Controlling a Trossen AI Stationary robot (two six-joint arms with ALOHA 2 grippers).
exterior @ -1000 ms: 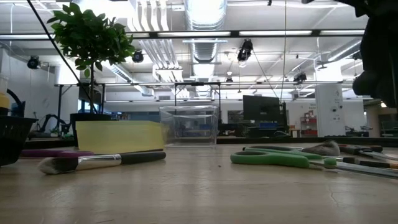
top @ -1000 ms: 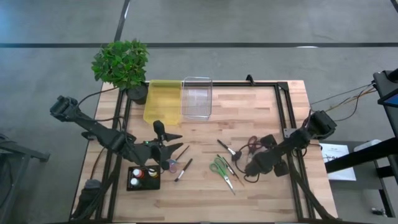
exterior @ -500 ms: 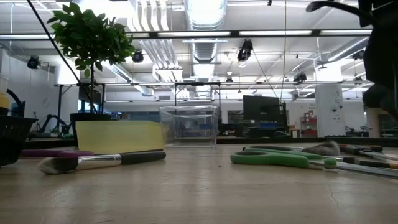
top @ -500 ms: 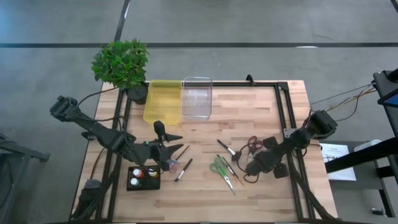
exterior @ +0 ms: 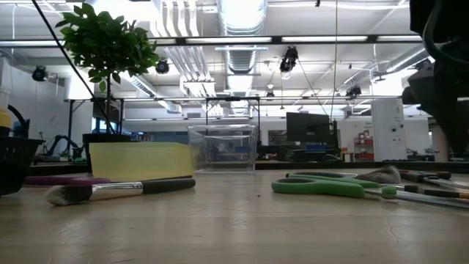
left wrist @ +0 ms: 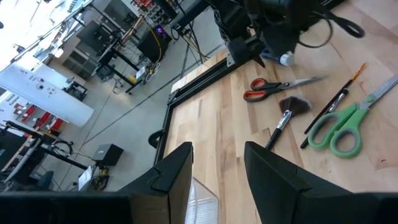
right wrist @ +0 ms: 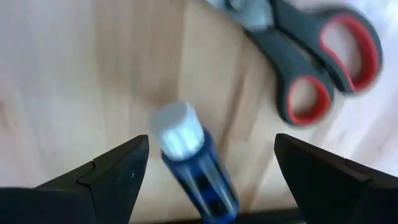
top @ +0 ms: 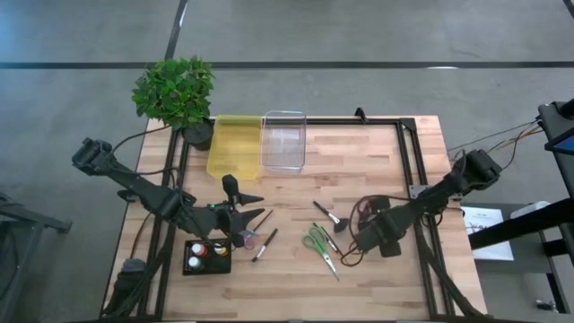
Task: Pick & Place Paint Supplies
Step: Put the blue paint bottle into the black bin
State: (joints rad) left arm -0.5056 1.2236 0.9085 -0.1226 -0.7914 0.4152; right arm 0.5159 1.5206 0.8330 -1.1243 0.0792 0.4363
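Observation:
My right gripper lowers first and closes on the bottle only then, since in the right wrist view my fingers still hang above the blue bottle (right wrist: 205,177) between them.
My right gripper (right wrist: 211,177) is open and points down at the table near the red-handled scissors (right wrist: 311,68). A blue bottle with a white cap (right wrist: 186,155) lies between its wide-spread fingers, and neither finger touches it. In the high view this gripper (top: 359,240) is right of the green scissors (top: 320,246). The fan brush (top: 330,215) and thin dark brushes (top: 265,244) lie on the wood. A black tray (top: 207,257) holds small paint bottles. My left gripper (top: 247,206) waits open above the brushes, near the tray.
A yellow bin (top: 235,144) and a clear bin (top: 283,141) stand at the far edge beside a potted plant (top: 176,91). The left wrist view shows the fan brush (left wrist: 286,112), red scissors (left wrist: 273,90) and green scissors (left wrist: 342,127). Bare wood lies along the near edge.
My right arm has shifted: its elbow has drawn toward the table's right edge, and the gripper head has settled a little toward the near edge over the red scissors, partly covering them. The left arm and the supplies have kept still.

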